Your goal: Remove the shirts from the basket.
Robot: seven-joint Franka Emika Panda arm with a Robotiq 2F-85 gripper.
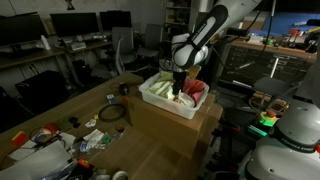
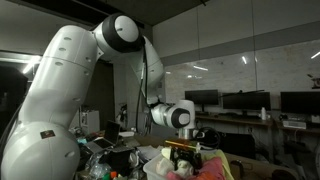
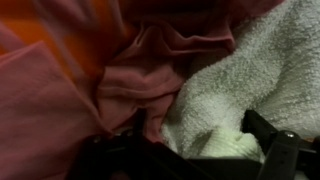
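My gripper closes now, since white fuzzy cloth (image 3: pixel 255 65) bulges between my open fingers, pressed into the pile. Closing now would catch the bundle of shirts.
A white basket (image 1: pixel 153 97) stands on a cardboard box and holds cloth. In an exterior view a red shirt (image 1: pixel 198 93) lies at its far end, beside pale cloth. My gripper (image 1: pixel 178 91) reaches down into the basket; it also shows in the exterior view (image 2: pixel 183 152). In the wrist view the gripper (image 3: pixel 203 135) is open, its two dark fingers pressed into the pile. A white fuzzy cloth (image 3: pixel 255 65) lies between the fingers. A pink-red shirt (image 3: pixel 150 60) is bunched by the left finger, with orange cloth (image 3: pixel 35 30) beyond it.
Small clutter (image 1: pixel 60 138) and a dark ring-shaped item (image 1: pixel 111 114) lie on the table near the basket. Desks with monitors (image 1: pixel 80 25) stand behind. A shelf unit (image 1: pixel 265 65) is on the far side. The robot's white base (image 2: pixel 45 120) fills a lower corner of the exterior view.
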